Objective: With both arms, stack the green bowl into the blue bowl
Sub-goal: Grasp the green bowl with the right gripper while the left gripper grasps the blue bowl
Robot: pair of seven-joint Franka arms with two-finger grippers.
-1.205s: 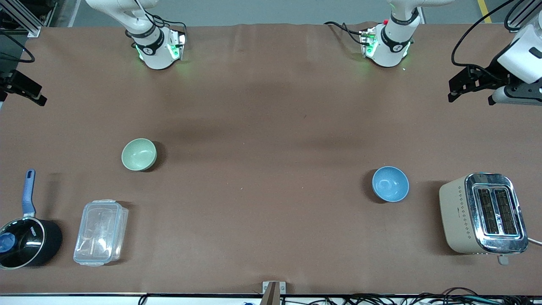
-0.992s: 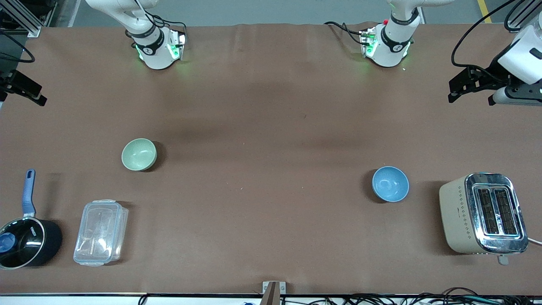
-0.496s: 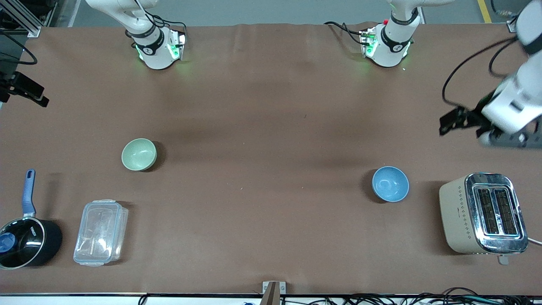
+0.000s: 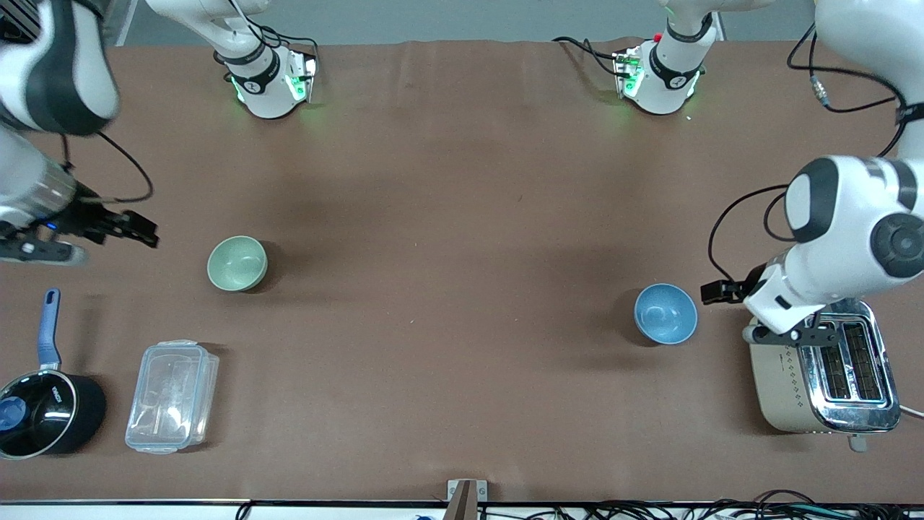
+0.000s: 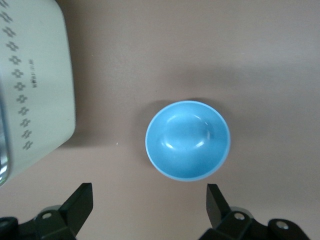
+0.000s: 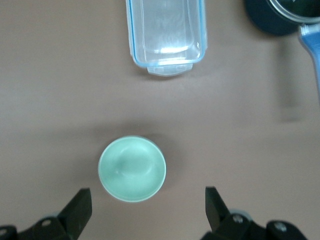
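Note:
My right gripper grabs the green bowl by its rim [image 4: 237, 238] next, to stack it into the blue bowl [image 4: 665, 313].
The green bowl [image 4: 237, 263] sits upright on the brown table toward the right arm's end. It also shows in the right wrist view [image 6: 132, 169]. The blue bowl [image 4: 665, 313] sits upright toward the left arm's end and shows in the left wrist view [image 5: 188, 140]. My right gripper [image 4: 137, 231] hangs open and empty over the table beside the green bowl, apart from it [image 6: 146, 200]. My left gripper [image 4: 718, 292] hangs open and empty over the table between the blue bowl and the toaster [image 5: 148, 200].
A cream and chrome toaster [image 4: 790, 375] stands beside the blue bowl at the left arm's end [image 5: 30, 85]. A clear plastic container [image 4: 172, 396] and a black saucepan with a blue handle [image 4: 43, 412] lie nearer the front camera than the green bowl.
Both arms have swung in from the table's ends. The left gripper has come down beside the blue bowl, the right gripper beside the green bowl. The bowls have not moved.

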